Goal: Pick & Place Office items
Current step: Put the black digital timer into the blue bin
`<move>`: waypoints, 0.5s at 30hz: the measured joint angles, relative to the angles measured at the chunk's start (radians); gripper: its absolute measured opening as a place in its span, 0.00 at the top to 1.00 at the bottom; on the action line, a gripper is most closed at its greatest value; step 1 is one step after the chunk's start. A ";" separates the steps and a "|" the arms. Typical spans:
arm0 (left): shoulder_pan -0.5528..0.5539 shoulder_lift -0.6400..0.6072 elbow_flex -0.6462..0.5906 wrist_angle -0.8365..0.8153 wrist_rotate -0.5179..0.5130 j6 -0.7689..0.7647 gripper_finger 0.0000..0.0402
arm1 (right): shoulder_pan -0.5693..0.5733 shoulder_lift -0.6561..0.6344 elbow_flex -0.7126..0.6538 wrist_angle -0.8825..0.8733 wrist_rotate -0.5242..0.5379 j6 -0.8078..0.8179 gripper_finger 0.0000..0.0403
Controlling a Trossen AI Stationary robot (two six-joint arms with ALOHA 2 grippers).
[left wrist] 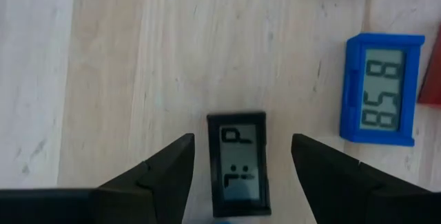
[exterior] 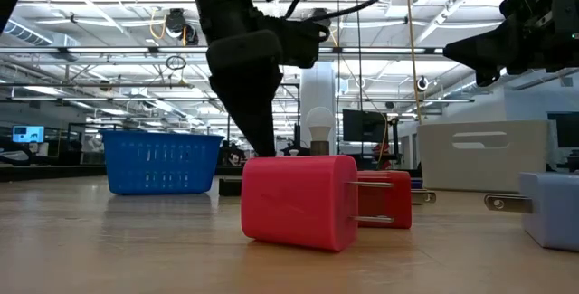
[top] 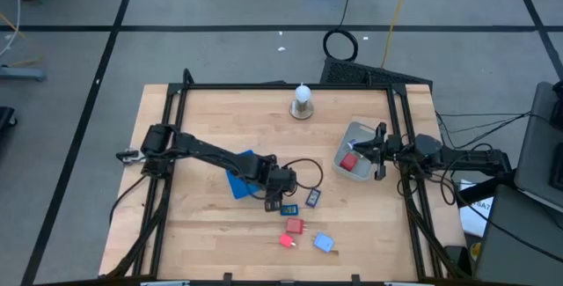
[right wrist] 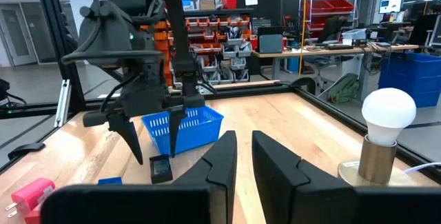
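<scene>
The left gripper grabs the black display piece by its long side edges next, to place it in the blue basket (top: 239, 186).
My left gripper (left wrist: 242, 141) (top: 278, 200) points down at the table's middle. It is open, one finger on each side of a small black display piece (left wrist: 238, 162) lying flat, and touches nothing. A blue display piece (left wrist: 382, 89) (top: 313, 197) lies beside it. Toward the near edge lie two red plug blocks (top: 294, 226) (exterior: 298, 199) and a light-blue block (top: 323, 243). Another red piece (top: 348, 164) sits in the grey container (top: 359, 135). My right gripper (right wrist: 244, 141) (top: 380, 154) hovers shut over that container's right side, holding nothing.
A blue basket (top: 239, 180) (exterior: 163, 160) lies just left of my left gripper, partly under the arm. A light bulb on a stand (top: 302, 101) rises near the far edge. A black cable loops by the left wrist. Bare wood lies to the near left.
</scene>
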 joint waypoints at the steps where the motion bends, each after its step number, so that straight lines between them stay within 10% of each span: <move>1: 0.002 0.003 0.000 0.000 0.008 -0.003 0.39 | 0.000 0.000 0.000 -0.001 0.000 -0.004 0.90; 15: 0.028 0.072 -0.002 0.004 0.057 0.012 0.39 | 0.000 0.031 0.000 -0.001 0.000 -0.011 0.91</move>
